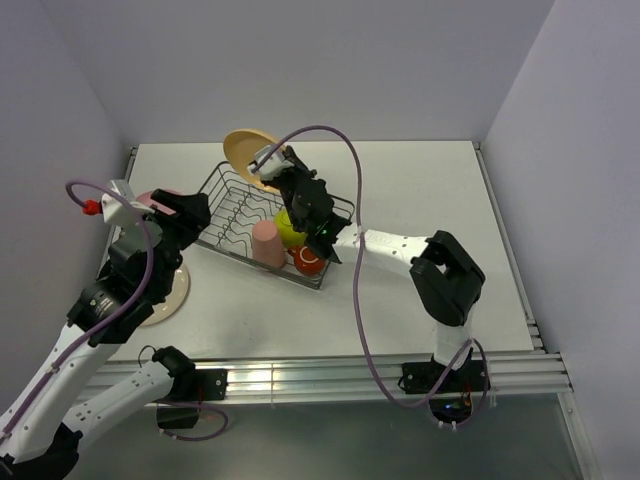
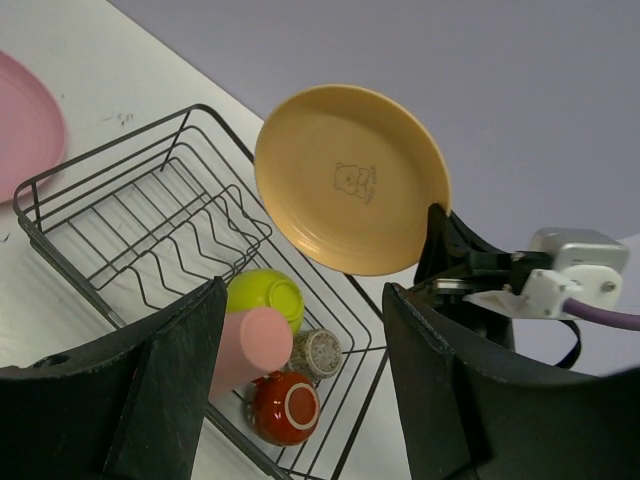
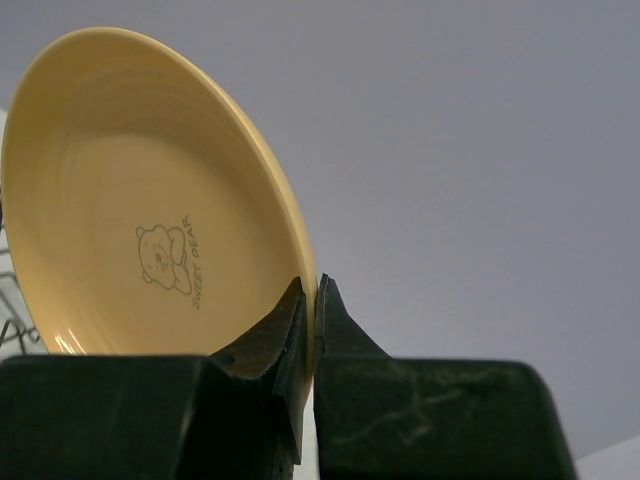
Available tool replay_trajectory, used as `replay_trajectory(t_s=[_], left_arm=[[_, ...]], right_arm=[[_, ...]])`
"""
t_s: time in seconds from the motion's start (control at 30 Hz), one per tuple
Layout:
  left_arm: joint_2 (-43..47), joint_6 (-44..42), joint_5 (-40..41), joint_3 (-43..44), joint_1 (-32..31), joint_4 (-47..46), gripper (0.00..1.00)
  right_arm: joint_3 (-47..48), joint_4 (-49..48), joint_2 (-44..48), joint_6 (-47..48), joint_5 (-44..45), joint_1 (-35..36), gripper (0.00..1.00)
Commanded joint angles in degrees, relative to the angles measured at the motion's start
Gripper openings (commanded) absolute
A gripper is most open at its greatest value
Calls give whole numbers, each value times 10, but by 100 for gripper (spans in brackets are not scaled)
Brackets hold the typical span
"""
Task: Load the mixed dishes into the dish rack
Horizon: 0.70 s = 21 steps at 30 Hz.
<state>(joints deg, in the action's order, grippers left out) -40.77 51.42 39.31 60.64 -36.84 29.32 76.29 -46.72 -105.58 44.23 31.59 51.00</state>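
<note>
My right gripper is holding the tan-orange plate (image 1: 245, 149) above the wires at the rack's far edge and should lower it before releasing, as the plate would fall across that edge if I opened now.
My right gripper (image 1: 270, 167) is shut on the rim of the tan-orange plate (image 1: 245, 149) and holds it tilted in the air above the far end of the wire dish rack (image 1: 232, 213). The right wrist view shows the fingers (image 3: 309, 297) pinching the plate's edge (image 3: 130, 200). In the rack's near end lie the lime-green bowl (image 2: 265, 297), salmon-pink tumbler (image 2: 250, 345), grey-beige cup (image 2: 318, 352) and red mug (image 2: 285, 408). My left gripper (image 2: 302, 295) is open and empty, hovering left of the rack. The pink plate (image 2: 25, 125) and cream plate (image 1: 172, 295) lie on the table.
The white table (image 1: 420, 190) ends at a metal rail along the near edge (image 1: 330, 370). Grey walls close in the back and both sides. The right arm's purple cable (image 1: 350, 180) arcs over the rack's right end.
</note>
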Motion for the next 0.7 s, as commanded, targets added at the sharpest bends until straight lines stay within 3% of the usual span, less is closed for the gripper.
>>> replay_trajectory(t_s=[0.0, 0.67], left_arm=[[-20, 11, 10, 1, 2, -14, 70], [-46, -1, 21, -4, 3, -1, 71]], right_arm=[[34, -13, -18, 1, -27, -2, 0], [72, -17, -86, 29, 0, -4, 0]])
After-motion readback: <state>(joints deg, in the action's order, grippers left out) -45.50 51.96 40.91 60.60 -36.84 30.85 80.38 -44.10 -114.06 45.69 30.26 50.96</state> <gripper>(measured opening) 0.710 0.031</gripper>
